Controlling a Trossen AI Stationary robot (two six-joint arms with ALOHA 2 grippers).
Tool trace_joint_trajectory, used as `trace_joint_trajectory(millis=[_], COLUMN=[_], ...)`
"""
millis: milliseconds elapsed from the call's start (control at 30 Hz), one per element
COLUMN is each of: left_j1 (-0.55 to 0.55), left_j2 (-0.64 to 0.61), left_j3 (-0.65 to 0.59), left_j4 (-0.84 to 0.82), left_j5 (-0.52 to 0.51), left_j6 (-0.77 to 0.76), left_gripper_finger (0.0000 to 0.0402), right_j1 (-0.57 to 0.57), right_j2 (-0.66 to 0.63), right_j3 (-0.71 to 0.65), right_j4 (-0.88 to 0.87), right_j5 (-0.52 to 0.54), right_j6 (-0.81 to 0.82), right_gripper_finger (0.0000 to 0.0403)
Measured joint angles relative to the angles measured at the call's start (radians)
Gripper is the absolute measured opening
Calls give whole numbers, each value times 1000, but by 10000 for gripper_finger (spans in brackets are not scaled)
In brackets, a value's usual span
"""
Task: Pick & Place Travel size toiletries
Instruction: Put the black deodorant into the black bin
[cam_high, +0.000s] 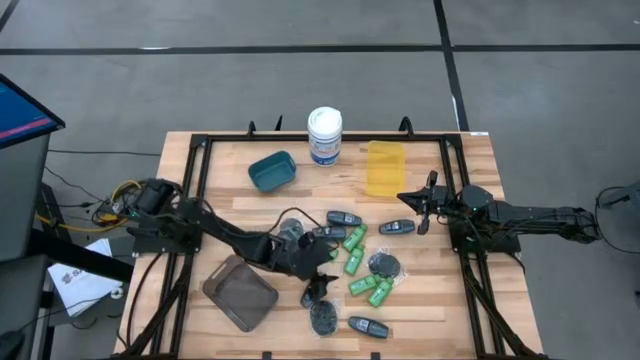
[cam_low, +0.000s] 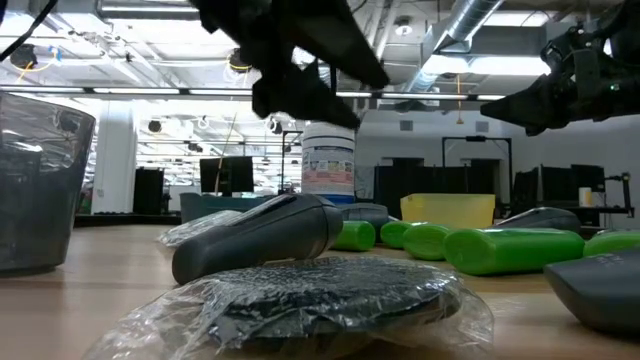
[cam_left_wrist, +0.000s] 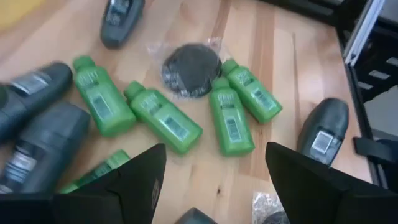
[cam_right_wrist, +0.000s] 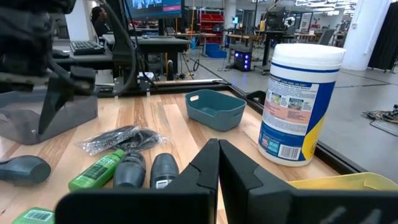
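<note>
I will next pick up the dark bottle by its body (cam_high: 308, 297) with my left gripper, so that I can get it into the grey-brown tray (cam_high: 241, 293).
Travel size toiletries lie scattered on the wooden table: bright green mini bottles (cam_high: 355, 262) (cam_left_wrist: 163, 116), dark grey oblong bottles (cam_high: 343, 218) (cam_left_wrist: 323, 132), and round dark pieces in clear wrap (cam_high: 384, 265) (cam_left_wrist: 191, 68). My left gripper (cam_high: 320, 290) (cam_left_wrist: 215, 147) hovers open above the near side of the cluster, with green bottles beyond its fingertips; it touches nothing. My right gripper (cam_high: 422, 205) (cam_right_wrist: 214, 143) waits shut at the table's right side, clear of a dark bottle (cam_high: 396, 227).
A teal bin (cam_high: 272, 170), a tall white canister with a blue label (cam_high: 324, 135) and a yellow container (cam_high: 385, 168) stand along the far side. A grey-brown tray (cam_high: 240, 292) sits near left. A black frame (cam_high: 200, 160) borders the table.
</note>
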Motion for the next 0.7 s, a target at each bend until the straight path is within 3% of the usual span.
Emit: trace_joint_trajectory(millis=[367,700], left_j1=[-56,-77], left_j2=[112,166], left_j3=[0,0], left_j4=[-1,-39], left_j5=[-50,-47], left_j6=[-102,-166], left_gripper_finger=[273,273], right_j1=[0,0], right_j2=[0,0], right_j3=[0,0], right_j4=[-4,-5], right_j5=[0,0], right_j6=[111,112], right_gripper_finger=[0,0])
